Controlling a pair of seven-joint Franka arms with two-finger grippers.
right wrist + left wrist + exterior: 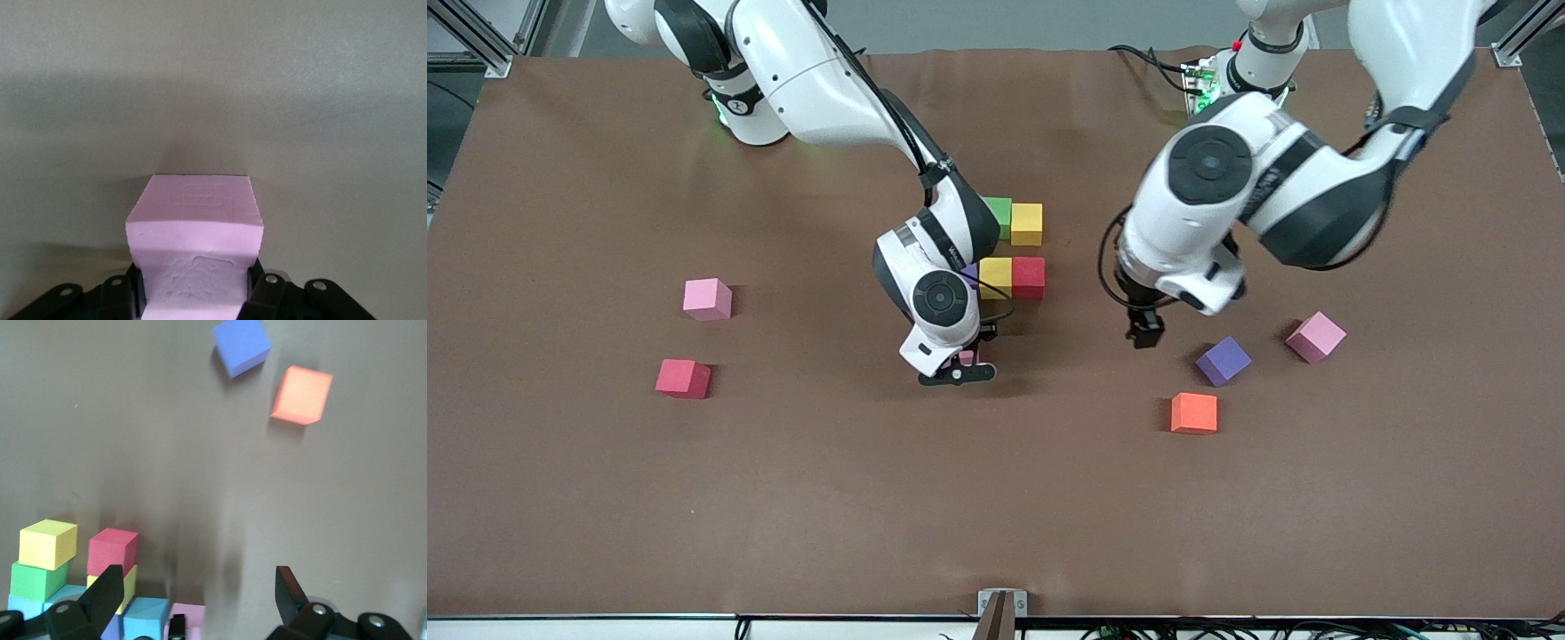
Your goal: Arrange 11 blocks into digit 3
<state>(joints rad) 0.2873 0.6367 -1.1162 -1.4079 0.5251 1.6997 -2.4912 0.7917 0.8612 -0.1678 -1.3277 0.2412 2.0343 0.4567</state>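
Note:
The pink block [966,358] [193,227] sits low on the tabletop, and its shadow is tight around its edge. My right gripper should open.
At the table's middle stands a cluster of touching blocks: green [996,212], yellow [1026,223], a second yellow [996,277] and red [1029,276]. The right arm hides part of the cluster. My right gripper [959,363] is shut on a pink block [193,227], low beside a light blue block [143,617] of the cluster. That pink block [192,615] also shows in the left wrist view. My left gripper [1145,334] hangs open and empty over bare table between the cluster and a purple block [1223,360].
Loose blocks lie around. An orange one [1194,412] and a pink one [1315,337] are toward the left arm's end. Another pink one [708,299] and a red one [683,378] are toward the right arm's end.

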